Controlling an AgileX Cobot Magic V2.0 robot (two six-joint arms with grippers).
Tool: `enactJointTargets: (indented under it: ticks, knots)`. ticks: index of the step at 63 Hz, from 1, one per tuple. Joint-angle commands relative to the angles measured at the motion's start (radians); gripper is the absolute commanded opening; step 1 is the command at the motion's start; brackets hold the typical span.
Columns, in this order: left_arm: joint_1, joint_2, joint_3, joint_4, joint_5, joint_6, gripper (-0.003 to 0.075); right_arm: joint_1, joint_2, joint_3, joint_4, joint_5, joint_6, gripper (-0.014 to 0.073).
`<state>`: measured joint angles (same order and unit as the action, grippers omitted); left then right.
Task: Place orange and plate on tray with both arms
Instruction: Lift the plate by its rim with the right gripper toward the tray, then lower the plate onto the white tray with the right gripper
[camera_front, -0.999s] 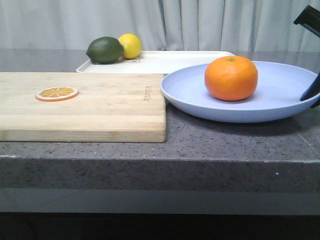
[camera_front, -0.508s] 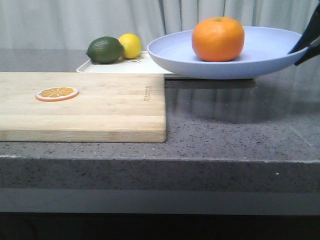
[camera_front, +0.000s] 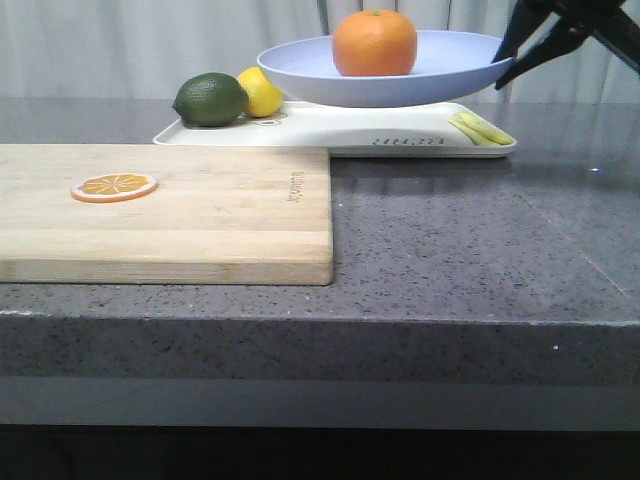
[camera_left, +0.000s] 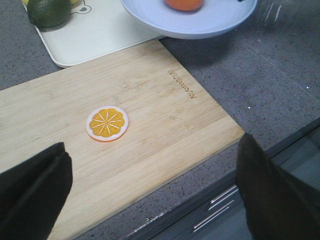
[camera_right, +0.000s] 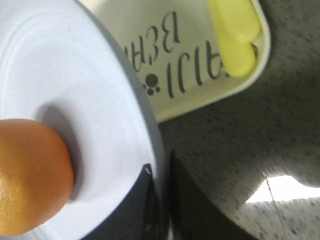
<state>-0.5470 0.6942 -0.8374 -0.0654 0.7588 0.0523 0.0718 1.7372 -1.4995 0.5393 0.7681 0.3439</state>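
Observation:
The plate's bottom (camera_front: 385, 98) is hanging above the cream-white tray, so my right gripper should keep holding the plate until I move the plate about 11 cm across, farther over the tray, and lower it about 6 cm onto the tray.
The orange (camera_front: 375, 43) sits in the pale lavender-blue plate (camera_front: 440, 70). My right gripper (camera_front: 508, 62) is shut on the plate's right rim and holds it in the air above the cream-white tray (camera_front: 340, 125) at the back of the counter. In the right wrist view the fingers (camera_right: 142, 200) pinch the plate rim (camera_right: 125, 95), with the orange (camera_right: 30, 175) beside them and the tray (camera_right: 200, 80) below. My left gripper (camera_left: 155, 200) is open and empty, above the front edge of the cutting board. The plate (camera_left: 200, 20) and orange (camera_left: 184, 4) show in its view.
A wooden cutting board (camera_front: 200, 215) with an orange slice (camera_front: 114, 187) lies at the front left. An avocado (camera_front: 210, 100) and a lemon (camera_front: 262, 91) sit on the tray's left end, and a yellow-green piece (camera_front: 480, 129) on its right end. The counter edge runs along the front.
My right gripper has lifted the plate with the orange off the counter and carried it back and left, over the tray.

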Motion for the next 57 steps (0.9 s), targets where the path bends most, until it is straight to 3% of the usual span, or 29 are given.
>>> enactJointTargets:
  ticks: [1, 29, 57]
  knots:
    - [-0.001, -0.002, -0.025, -0.022, -0.079, -0.009, 0.0636, 0.005, 0.025, -0.138, 0.056, -0.026, -0.006, -0.0059]
    - [-0.001, -0.002, -0.025, -0.062, -0.079, -0.009, 0.0636, 0.007, 0.343, -0.545, 0.044, 0.066, 0.025, -0.0059]
    - [-0.001, -0.002, -0.025, -0.073, -0.079, -0.009, 0.0636, 0.004, 0.396, -0.575, -0.04, 0.045, 0.026, -0.0059]
